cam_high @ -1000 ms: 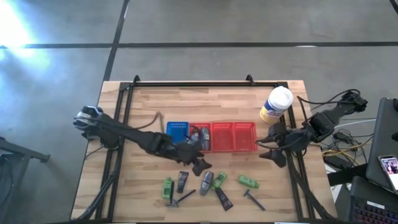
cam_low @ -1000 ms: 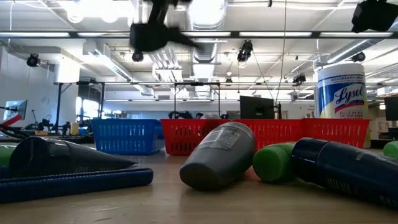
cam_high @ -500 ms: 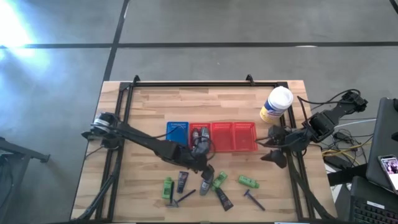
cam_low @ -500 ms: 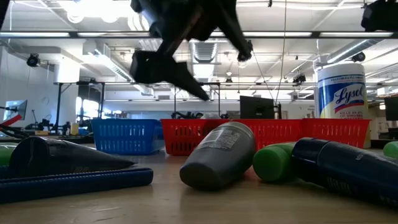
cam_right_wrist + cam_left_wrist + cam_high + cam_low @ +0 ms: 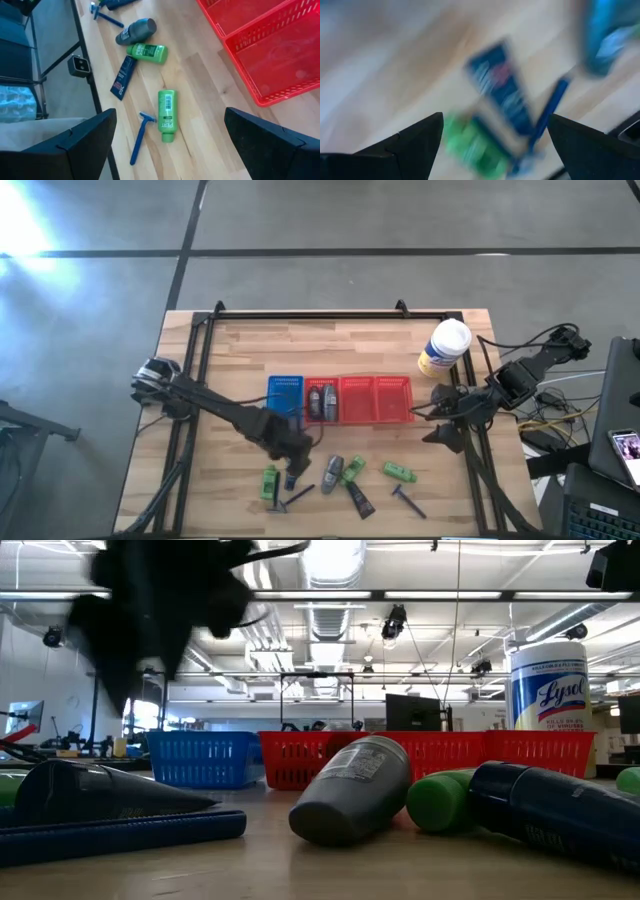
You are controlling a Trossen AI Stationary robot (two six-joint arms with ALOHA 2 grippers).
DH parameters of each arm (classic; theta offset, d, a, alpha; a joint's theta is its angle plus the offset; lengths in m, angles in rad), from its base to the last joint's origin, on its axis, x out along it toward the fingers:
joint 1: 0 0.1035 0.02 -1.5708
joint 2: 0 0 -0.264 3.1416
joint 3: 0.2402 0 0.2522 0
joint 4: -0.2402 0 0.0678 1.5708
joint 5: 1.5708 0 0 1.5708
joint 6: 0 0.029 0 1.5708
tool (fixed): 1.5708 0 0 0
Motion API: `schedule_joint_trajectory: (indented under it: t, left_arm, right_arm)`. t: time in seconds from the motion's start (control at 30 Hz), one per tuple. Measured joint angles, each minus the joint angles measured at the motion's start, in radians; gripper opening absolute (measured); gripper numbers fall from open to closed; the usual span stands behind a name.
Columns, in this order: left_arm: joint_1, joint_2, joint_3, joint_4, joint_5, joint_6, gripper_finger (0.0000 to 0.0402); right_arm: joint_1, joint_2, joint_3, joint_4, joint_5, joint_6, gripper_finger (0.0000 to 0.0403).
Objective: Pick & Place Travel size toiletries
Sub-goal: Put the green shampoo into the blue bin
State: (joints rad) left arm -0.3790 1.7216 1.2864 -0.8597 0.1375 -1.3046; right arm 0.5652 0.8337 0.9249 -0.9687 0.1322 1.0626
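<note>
The green bottle needs to go in the blue basket (image 5: pixel 283 388). Next, my left gripper needs to grab the bottle by its labelled body below the cap (image 5: pixel 269 481).
Several toiletries lie flat near the table's near edge: green bottles (image 5: pixel 270 480) (image 5: pixel 352 470) (image 5: pixel 400 472), dark tubes (image 5: pixel 293 476) (image 5: pixel 360 498), a grey stick (image 5: pixel 332 472) and thin razors (image 5: pixel 290 500) (image 5: pixel 408 502). Two grey sticks (image 5: pixel 320 398) lie in the leftmost red basket. My left gripper (image 5: pixel 290 456) hovers open over the left dark tube (image 5: pixel 502 90) and green bottle (image 5: pixel 470 145), touching nothing. My right gripper (image 5: pixel 440 416) waits open by the table's right edge, looking at a green bottle (image 5: pixel 166 115).
A blue basket (image 5: pixel 285 383) and three red baskets (image 5: pixel 375 420) stand in a row mid-table. The white-and-yellow canister (image 5: pixel 445 348) stands at the far right. Bare wood shows along the far side and on the left.
My left gripper has swung from beside the leftmost red basket toward the table's near-left, ending over the left dark tube and green bottle. In the low view it has crossed to the left and grown larger. The toiletries have stayed put.
</note>
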Motion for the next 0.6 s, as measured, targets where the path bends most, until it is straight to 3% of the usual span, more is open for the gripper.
schedule_joint_trajectory:
  t: [0.1,0.27,0.47,0.6]
  left_arm:
    - [-0.039,-0.004,-0.022,-0.043,0.058,-0.102,0.0362]
    - [-0.098,-0.006,-0.045,-0.066,0.005,-0.27,0.0362]
    - [-0.164,-0.006,-0.088,-0.062,0.011,-0.376,0.0362]
    - [-0.193,-0.006,-0.131,0.025,0.026,-0.444,0.0362]
  right_arm:
    - [0.0,0.0,-0.004,-0.001,0.001,-0.008,0.0368]
    - [0.0,0.0,-0.013,0.0,0.025,-0.012,0.0368]
    - [0.0,0.0,-0.027,0.0,0.051,-0.001,0.0368]
    - [0.0,0.0,-0.039,0.006,0.053,0.006,0.0368]
